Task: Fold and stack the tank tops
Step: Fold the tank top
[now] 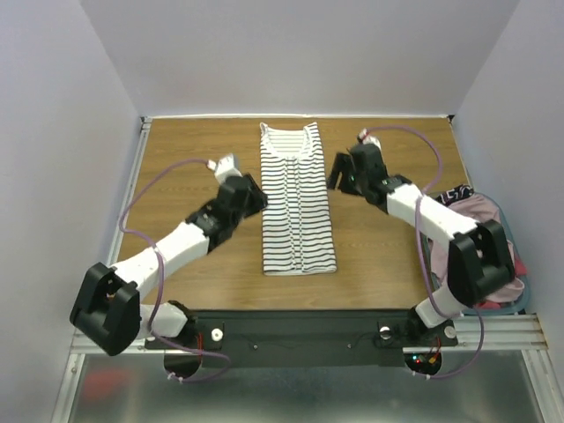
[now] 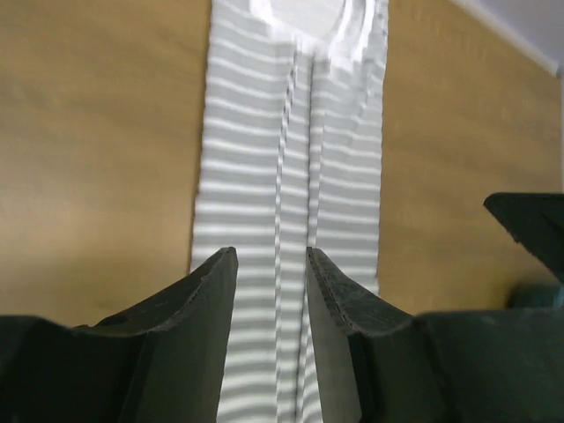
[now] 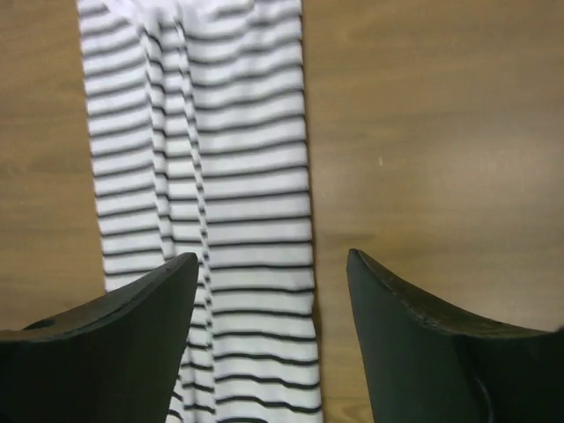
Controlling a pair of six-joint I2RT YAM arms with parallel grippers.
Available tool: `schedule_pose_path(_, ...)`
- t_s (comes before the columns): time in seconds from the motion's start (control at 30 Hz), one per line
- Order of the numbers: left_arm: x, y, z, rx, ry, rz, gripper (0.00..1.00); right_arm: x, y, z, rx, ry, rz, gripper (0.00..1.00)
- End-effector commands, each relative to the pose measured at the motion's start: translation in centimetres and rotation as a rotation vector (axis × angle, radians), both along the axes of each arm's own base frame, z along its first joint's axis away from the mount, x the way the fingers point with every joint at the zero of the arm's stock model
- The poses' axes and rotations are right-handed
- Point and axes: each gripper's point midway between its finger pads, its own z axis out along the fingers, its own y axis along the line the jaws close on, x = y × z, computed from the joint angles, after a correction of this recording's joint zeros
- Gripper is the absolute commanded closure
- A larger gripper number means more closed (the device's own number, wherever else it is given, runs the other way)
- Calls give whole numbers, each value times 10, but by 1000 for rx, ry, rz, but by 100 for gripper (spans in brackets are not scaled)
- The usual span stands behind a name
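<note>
The striped tank top needs its hem folded toward the neckline. My left gripper should grab its near hem corner [image 1: 268,270] next.
The striped tank top [image 1: 298,203] lies on the wooden table [image 1: 194,150], folded lengthwise into a narrow strip with its neckline at the far end. My left gripper [image 1: 258,198] is open and empty over its left edge. In the left wrist view the cloth [image 2: 264,159] shows through the narrow gap between the jaws [image 2: 269,257]. My right gripper [image 1: 337,172] is wide open and empty at its right edge. The wrist view shows that edge [image 3: 256,176] between the jaws [image 3: 271,262]. The pink tank top [image 1: 480,211] lies crumpled in a pile at the right.
The pile at the table's right edge also holds a dark navy garment [image 1: 454,194] and a red one [image 1: 520,264], in a container with a bluish rim [image 1: 529,295]. White walls close in the table's back and sides. The right gripper's tip [image 2: 529,220] shows in the left wrist view.
</note>
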Motion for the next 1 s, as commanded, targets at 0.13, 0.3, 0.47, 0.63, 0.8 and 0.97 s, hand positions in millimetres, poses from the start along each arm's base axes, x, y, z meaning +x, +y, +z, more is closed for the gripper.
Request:
schedule_pose_path(0.13, -140, -20, -107, -108, 239, -35, 52, -150, -19, -101, 53, 249, 42, 34)
schedule_pose_path(0.3, -182, -17, -131, -167, 305, -52, 52, -198, -25, -107, 149, 259, 48, 35)
schedule_pose_path(0.47, -189, -18, -141, -158, 329, -52, 45, -220, -24, -120, 187, 304, 60, 36)
schedule_pose_path(0.63, -193, -16, -151, -154, 352, -44, 43, -231, -17, -131, 194, 336, 71, 41)
schedule_pose_path(0.8, -191, -14, -155, -184, 356, -5, 23, -237, -6, -139, 201, 351, 86, 41)
schedule_pose_path(0.97, -190, -12, -159, -187, 356, 17, 25, -244, 1, -150, 188, 381, 95, 43)
